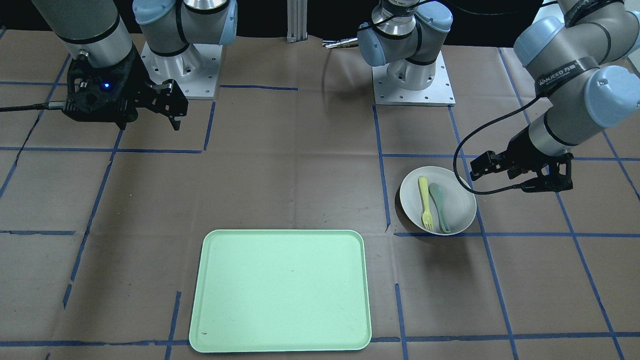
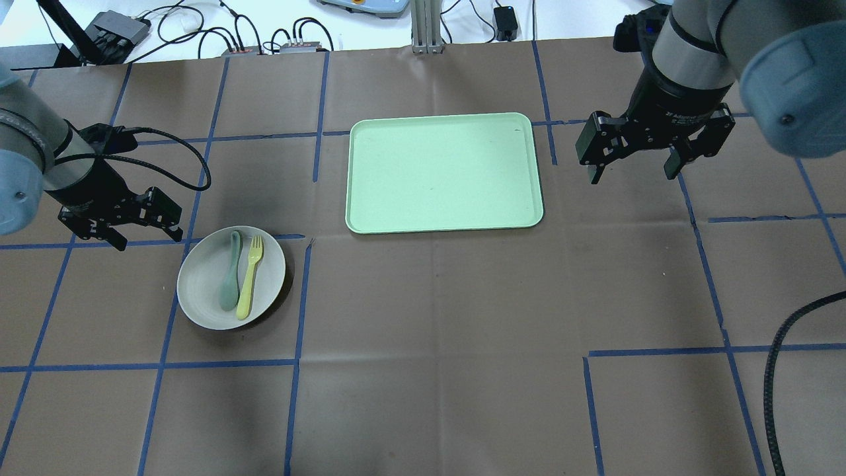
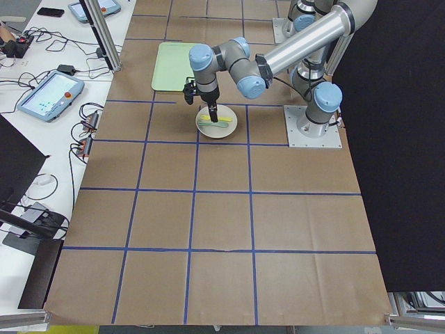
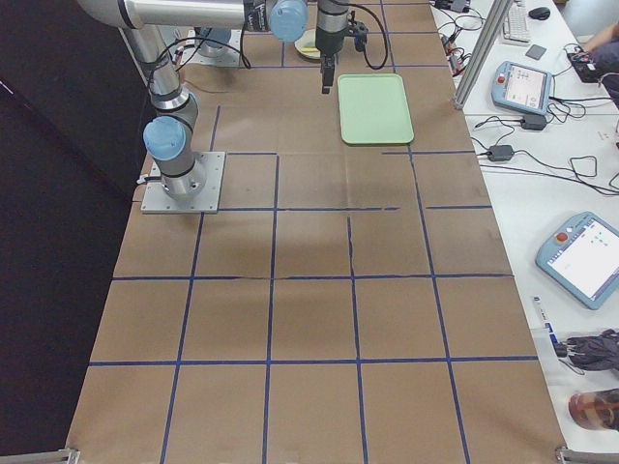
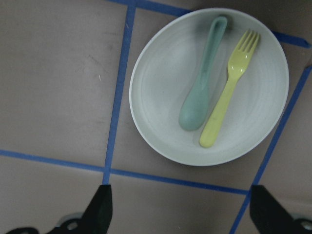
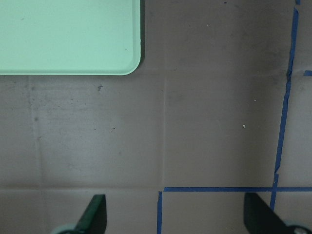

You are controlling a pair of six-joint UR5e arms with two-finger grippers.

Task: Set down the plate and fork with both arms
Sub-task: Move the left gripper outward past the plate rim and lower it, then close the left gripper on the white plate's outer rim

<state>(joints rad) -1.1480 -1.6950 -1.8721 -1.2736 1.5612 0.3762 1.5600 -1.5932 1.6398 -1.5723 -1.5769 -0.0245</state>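
Observation:
The robot's left gripper will next grip the plate by its rim (image 1: 458, 174) to put the plate with its fork onto the pale-green tray (image 1: 280, 290).
The off-white plate (image 2: 201, 287) sits on the table to my left and also shows in the front view (image 1: 460, 210) and the left wrist view (image 5: 161, 83). The pale-yellow fork (image 2: 250, 276) (image 1: 425, 202) (image 5: 226, 100) lies in it beside a grey-green spoon (image 2: 230, 277) (image 5: 202, 92). My left gripper (image 2: 149, 239) (image 1: 510, 177) (image 5: 184, 214) is open and empty, hovering just beside the plate's left rim. My right gripper (image 2: 631, 173) (image 1: 172, 107) (image 6: 175, 214) is open and empty, above bare table right of the tray.
A pale-green rectangular tray (image 2: 443, 172) (image 1: 280, 290) (image 6: 68, 34) lies at the table's far middle. Brown paper with blue tape lines covers the table. Cables and devices lie beyond the far edge (image 2: 264, 39).

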